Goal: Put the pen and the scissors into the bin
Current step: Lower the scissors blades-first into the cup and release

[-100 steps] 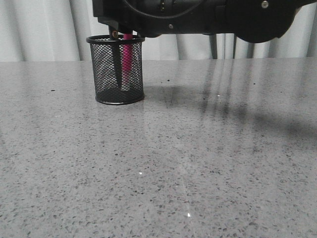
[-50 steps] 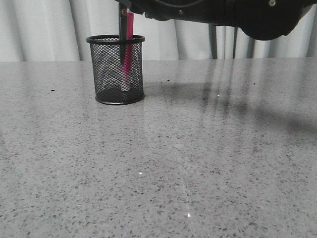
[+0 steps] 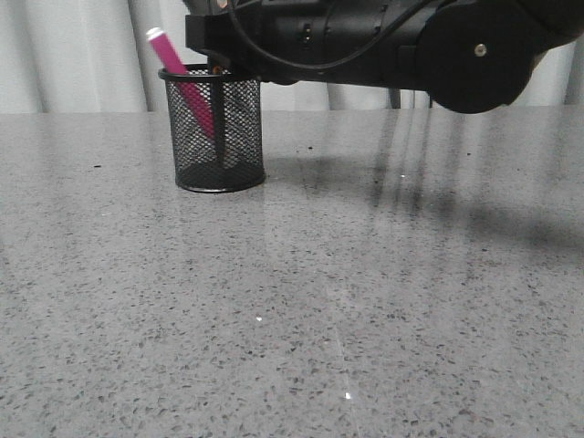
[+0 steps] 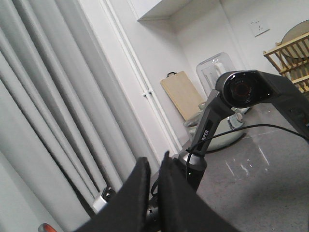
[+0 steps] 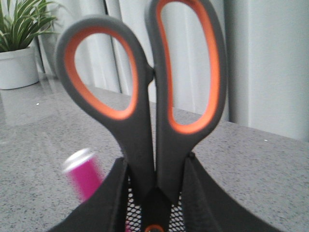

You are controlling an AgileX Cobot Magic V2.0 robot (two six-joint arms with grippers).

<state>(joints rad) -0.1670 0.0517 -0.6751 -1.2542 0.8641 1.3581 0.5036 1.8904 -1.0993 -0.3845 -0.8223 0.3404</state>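
My right gripper should open now, because the dark blades of the scissors reach down inside the mesh bin (image 3: 219,132).
The black mesh bin (image 3: 219,132) stands at the back left of the table. The pink pen (image 3: 182,78) is in it, leaning left with its white tip above the rim. My right gripper (image 3: 219,57) is just above the bin, shut on the scissors (image 5: 154,121). Their grey and orange handles point up, and the dark blades (image 3: 220,114) reach down into the bin. The right wrist view shows the pen (image 5: 84,176) beside the fingers and the bin's mesh (image 5: 137,208) below. My left gripper (image 4: 154,169) is shut and empty, raised and pointing at the room.
The grey speckled table (image 3: 365,301) spreads in front of the bin. A potted plant (image 5: 17,58) stands on the table beyond the bin. My right arm and a wooden board (image 4: 181,94) show past the left gripper.
The right arm rose and then came back down over the bin with the scissors. The pen tipped from upright to leaning left.
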